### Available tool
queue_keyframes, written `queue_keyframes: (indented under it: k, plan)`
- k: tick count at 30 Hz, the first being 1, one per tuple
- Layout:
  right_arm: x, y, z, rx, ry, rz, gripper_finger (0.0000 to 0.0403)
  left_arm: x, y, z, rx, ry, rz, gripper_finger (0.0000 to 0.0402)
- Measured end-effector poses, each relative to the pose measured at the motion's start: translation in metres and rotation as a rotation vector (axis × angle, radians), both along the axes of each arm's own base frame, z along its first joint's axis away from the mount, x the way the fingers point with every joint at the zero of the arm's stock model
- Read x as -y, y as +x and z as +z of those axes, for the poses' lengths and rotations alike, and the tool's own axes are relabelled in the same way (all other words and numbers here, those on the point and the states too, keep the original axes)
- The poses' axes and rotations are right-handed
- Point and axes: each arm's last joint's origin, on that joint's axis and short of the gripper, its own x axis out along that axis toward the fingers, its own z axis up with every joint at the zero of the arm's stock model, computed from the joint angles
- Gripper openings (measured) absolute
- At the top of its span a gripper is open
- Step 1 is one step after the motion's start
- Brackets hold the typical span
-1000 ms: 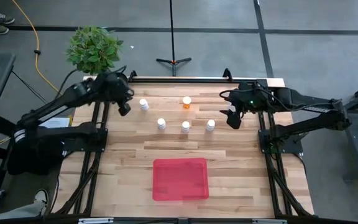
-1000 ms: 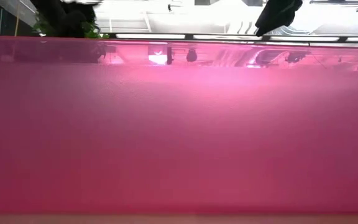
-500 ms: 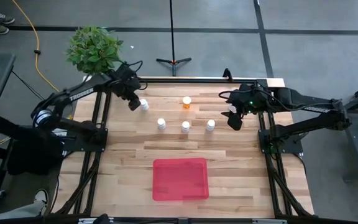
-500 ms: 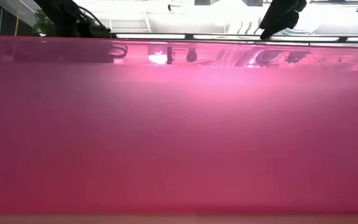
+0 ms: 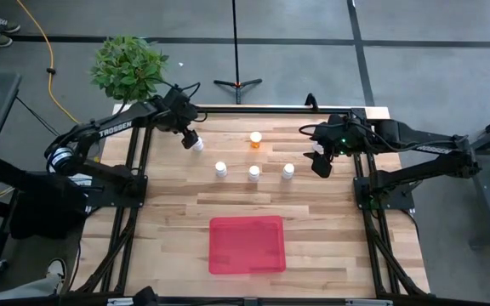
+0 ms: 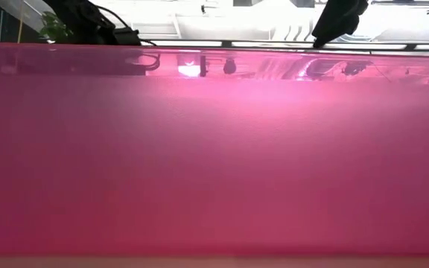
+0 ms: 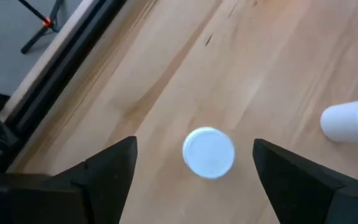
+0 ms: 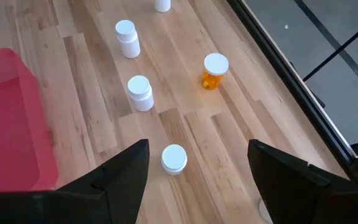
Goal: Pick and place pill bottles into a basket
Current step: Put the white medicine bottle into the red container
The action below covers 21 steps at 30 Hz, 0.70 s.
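The white pill bottle goes into the red basket [image 5: 247, 245]. My left gripper grabs the bottle by its end with the cap [image 5: 198, 144] next.
Three white pill bottles [image 5: 220, 170] [image 5: 253, 173] [image 5: 288, 172] stand upright in a row on the wooden table. Behind them stands an orange one [image 5: 255, 139]. A further white bottle [image 5: 197, 144] stands at the far left, and my left gripper [image 5: 190, 138] hovers over it, open. In the left wrist view its cap [image 7: 209, 152] shows between my two fingers, clear of both. My right gripper [image 5: 320, 161] hangs open at the far right, above and to the right of the row's right bottle [image 8: 174, 158]. The red basket [image 5: 247, 245] lies flat near the front edge.
A potted plant [image 5: 129, 66] stands on the table's far left corner. Black frame rails [image 5: 245, 109] run along the far edge and both sides. In the low view the basket's red wall [image 6: 214, 149] fills nearly the whole picture. Bare wood lies between the bottles and the basket.
My left gripper has swung toward the table's right and a little toward the far edge, from beside the left rail to over the far-left white bottle. The bottles and the basket have stayed in place.
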Motion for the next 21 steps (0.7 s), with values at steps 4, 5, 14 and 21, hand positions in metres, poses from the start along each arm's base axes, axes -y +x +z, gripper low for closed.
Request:
queue_keyframes:
  k: [4, 5, 14, 21]
  plan:
    - [0.0, 0.0, 0.0, 0.0, 0.0, 0.0, 0.0263, -0.003, 0.002, -0.005, -0.026, 0.001, -0.004, 0.0352]
    - [0.0, 0.0, 0.0, 0.0, 0.0, -0.001, 0.0263, -0.003, 0.002, -0.007, -0.035, -0.007, -0.004, 0.0352]
    - [0.0, 0.0, 0.0, 0.001, 0.004, -0.004, 0.0263, -0.007, 0.017, -0.033, -0.115, -0.067, -0.016, 0.0353]
    - [0.0, 0.0, 0.0, 0.004, 0.012, -0.008, 0.0263, -0.006, 0.028, -0.043, -0.149, -0.05, -0.033, 0.0354]
